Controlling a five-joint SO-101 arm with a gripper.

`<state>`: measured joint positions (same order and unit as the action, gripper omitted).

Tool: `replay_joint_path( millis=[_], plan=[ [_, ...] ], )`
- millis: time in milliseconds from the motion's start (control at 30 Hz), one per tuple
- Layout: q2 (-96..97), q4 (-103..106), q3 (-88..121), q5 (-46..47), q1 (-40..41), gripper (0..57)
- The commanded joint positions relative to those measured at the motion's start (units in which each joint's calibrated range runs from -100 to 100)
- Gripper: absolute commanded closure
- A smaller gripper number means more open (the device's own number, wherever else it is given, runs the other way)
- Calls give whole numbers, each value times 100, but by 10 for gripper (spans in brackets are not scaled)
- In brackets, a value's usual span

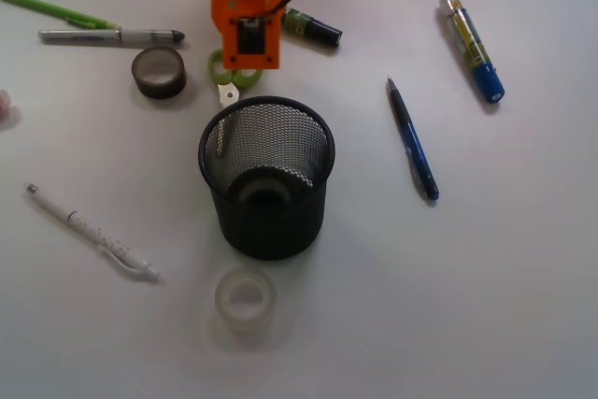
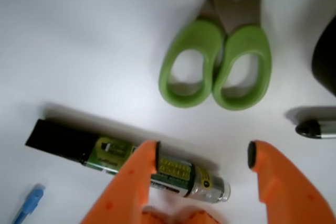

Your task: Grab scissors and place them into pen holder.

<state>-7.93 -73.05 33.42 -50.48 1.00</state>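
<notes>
I will pick up the scissors next with my gripper by the inner sides of their green loops, where the loops meet, so that the blades stay free to go into the pen holder (image 1: 267,178).
The scissors (image 2: 218,56) lie flat on the white table, two lime-green loops toward me and grey blades pointing away. In the front view their green loops (image 1: 234,72) and part of the blades show, under the orange arm. My gripper (image 2: 205,153) is open and empty, hovering just short of the loops, not touching them. In the front view the gripper (image 1: 245,53) is behind the pen holder (image 1: 267,178), a black mesh cup standing upright in the middle. A tape roll lies inside the cup.
A black-and-green marker (image 2: 126,161) lies under my left finger. A silver pen tip (image 2: 315,128) is at the right. Front view: dark tape roll (image 1: 159,72), clear tape roll (image 1: 245,298), white pen (image 1: 89,231), blue pen (image 1: 412,139), blue-yellow marker (image 1: 472,44).
</notes>
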Motion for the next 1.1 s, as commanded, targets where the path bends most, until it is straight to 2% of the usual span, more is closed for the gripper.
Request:
replay_joint_path(
  millis=[0, 1067],
  plan=[
    [15, 279, -18, 49, -134, 383],
    [32, 1626, 852, 161, -148, 389]
  ],
)
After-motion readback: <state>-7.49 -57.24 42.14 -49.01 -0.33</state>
